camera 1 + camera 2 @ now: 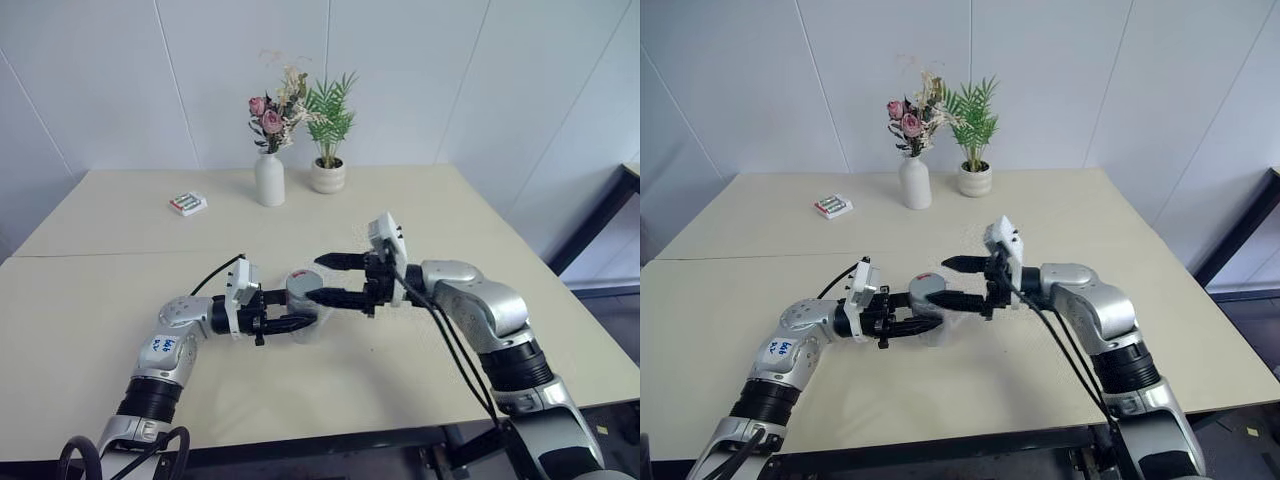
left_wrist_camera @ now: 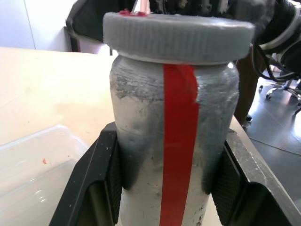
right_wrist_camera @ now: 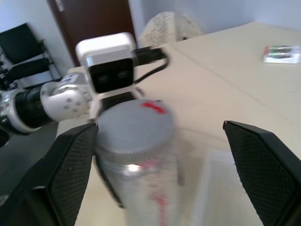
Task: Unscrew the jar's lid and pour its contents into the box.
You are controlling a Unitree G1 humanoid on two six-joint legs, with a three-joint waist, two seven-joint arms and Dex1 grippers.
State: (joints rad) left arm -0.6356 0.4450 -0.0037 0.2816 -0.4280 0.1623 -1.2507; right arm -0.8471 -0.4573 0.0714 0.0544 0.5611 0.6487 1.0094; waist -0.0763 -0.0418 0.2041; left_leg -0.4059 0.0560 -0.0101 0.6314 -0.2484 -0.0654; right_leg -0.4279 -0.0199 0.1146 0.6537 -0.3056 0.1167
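Observation:
The robot's right gripper isn't ready to close on the grey lid yet and should move about 5 cm across, toward the left gripper, and about 1 cm down first: the lid sits beyond the fingers in the right wrist view, so closing now would miss.
The silvery-grey jar (image 1: pixel 302 298) with a red stripe (image 2: pixel 176 141) stands upright above the table's middle, and my left gripper (image 1: pixel 298 314) is shut on its body from the left. The grey lid (image 2: pixel 176 37) sits on the jar, with a small red mark on top. My right gripper (image 3: pixel 160 127) comes in level from the right, open, with its fingers (image 3: pixel 70 174) wide and the lid (image 3: pixel 134 125) still beyond their tips. The clear box (image 2: pixel 33 165) lies on the table just below and beside the jar. The contents are hidden inside the jar.
A white vase of flowers (image 1: pixel 269 178) and a small potted plant (image 1: pixel 327 175) stand at the table's far edge. A green-and-white packet (image 1: pixel 188 204) lies at the far left. A black frame (image 1: pixel 600 215) stands beyond the table's right side.

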